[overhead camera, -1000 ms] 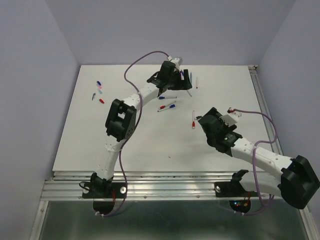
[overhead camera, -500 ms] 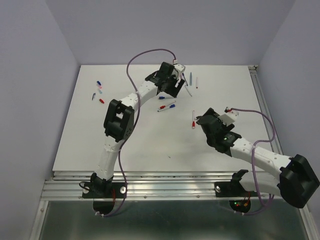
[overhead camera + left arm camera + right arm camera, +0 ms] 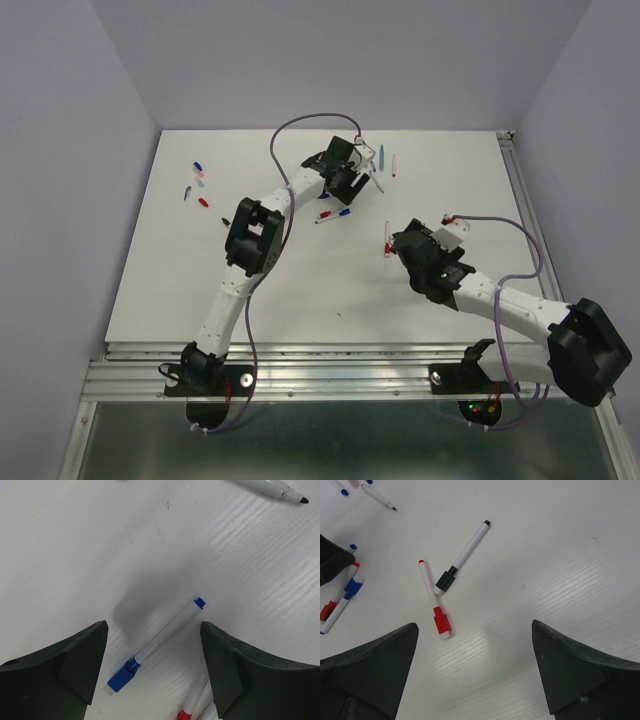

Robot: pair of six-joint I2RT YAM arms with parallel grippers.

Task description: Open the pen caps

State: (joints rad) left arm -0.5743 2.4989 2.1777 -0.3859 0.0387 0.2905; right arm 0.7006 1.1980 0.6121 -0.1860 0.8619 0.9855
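Note:
My left gripper picks up the white pen by its body point(image 3: 165, 634) next, so that my right gripper opens the blue cap.
My left gripper point(image 3: 152, 630) is open just above the table, and a white pen point(image 3: 165, 632) with a blue cap point(image 3: 121, 678) lies between its fingers, untouched. A red cap point(image 3: 186, 714) on a second pen shows at the bottom edge. In the top view the left gripper point(image 3: 348, 178) hovers at the far middle, over the pens point(image 3: 335, 213). My right gripper point(image 3: 474, 627) is open and empty. Just ahead of it lie a pen with a red cap point(image 3: 441, 621) and a pen with a black cap point(image 3: 445, 582).
An uncapped pen with a black tip point(image 3: 272, 487) lies beyond the left gripper. Several loose caps point(image 3: 198, 182) are scattered at the far left of the white table point(image 3: 300, 290). More pens point(image 3: 393, 165) lie near the back edge. A rail point(image 3: 520, 200) runs along the right side.
The left gripper has turned and come down nearer, from the back edge to over the blue and red pens. The right gripper has crept slightly left toward the red pen.

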